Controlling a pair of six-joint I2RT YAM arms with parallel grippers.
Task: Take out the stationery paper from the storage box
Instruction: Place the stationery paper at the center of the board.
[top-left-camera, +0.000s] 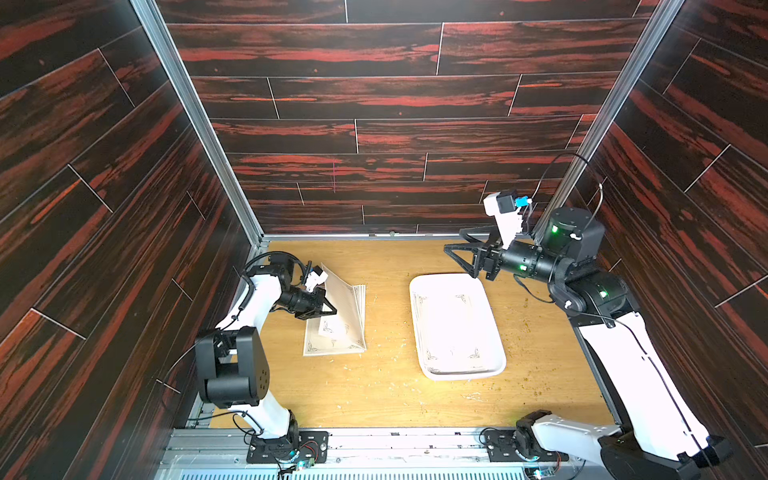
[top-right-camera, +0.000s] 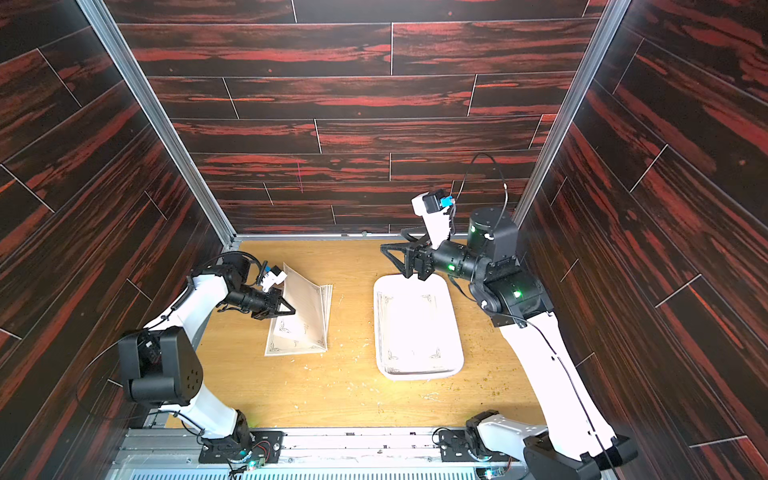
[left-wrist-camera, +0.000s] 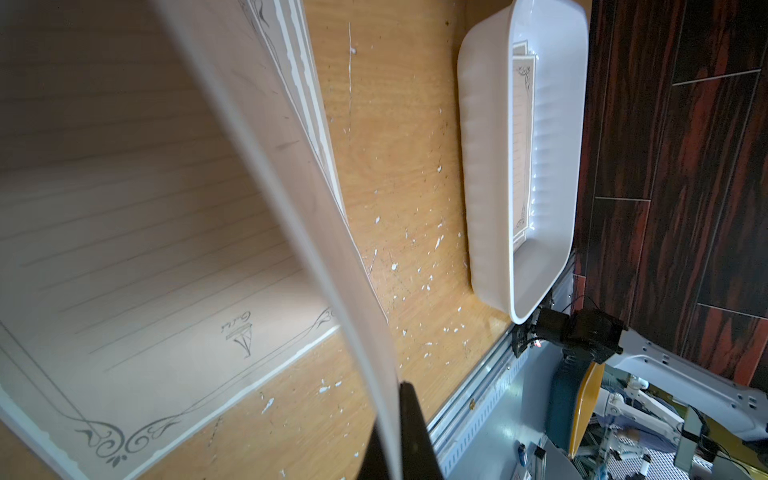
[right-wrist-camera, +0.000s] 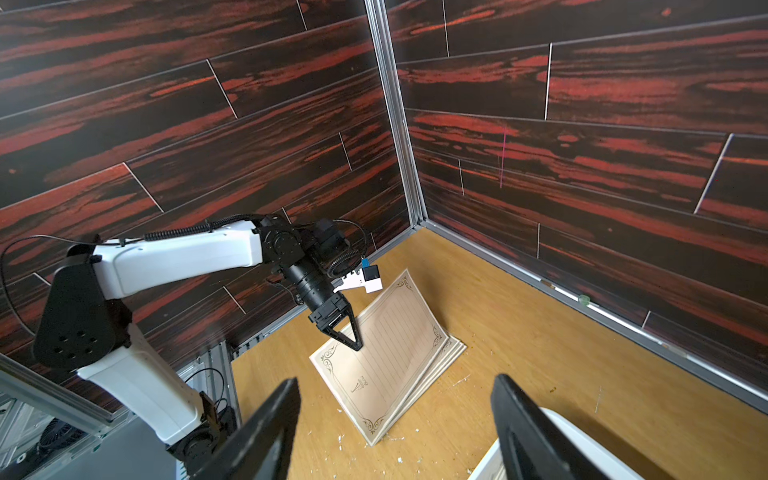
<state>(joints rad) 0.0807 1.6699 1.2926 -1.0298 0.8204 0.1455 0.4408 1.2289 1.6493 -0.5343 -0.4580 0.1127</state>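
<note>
The sheet has its gripped edge above the pile's middle, short of the outer border (top-left-camera: 306, 344). My left gripper next brings that edge closer to the border before it opens and lets the sheet settle flat.
The white storage box (top-left-camera: 465, 376) (top-right-camera: 415, 376) lies right of centre on the wooden table, with stationery paper (top-left-camera: 451, 328) (top-right-camera: 411, 328) flat inside it. To the left a pile of the same cream sheets (top-left-camera: 332, 351) (right-wrist-camera: 415, 399) rests on the table. My left gripper (top-left-camera: 332, 309) (top-right-camera: 292, 309) (left-wrist-camera: 397, 436) is shut on the edge of one sheet (top-left-camera: 345, 307) (left-wrist-camera: 291, 208) (right-wrist-camera: 395, 332), which slopes up from the pile with its far edge down on it. My right gripper (top-left-camera: 459, 262) (top-right-camera: 394, 262) (right-wrist-camera: 395, 380) hangs open and empty above the box's far end.
Small white scraps are scattered over the table. Dark red wood-pattern walls close in three sides. A metal rail (top-left-camera: 395, 444) runs along the front edge between the two arm bases.
</note>
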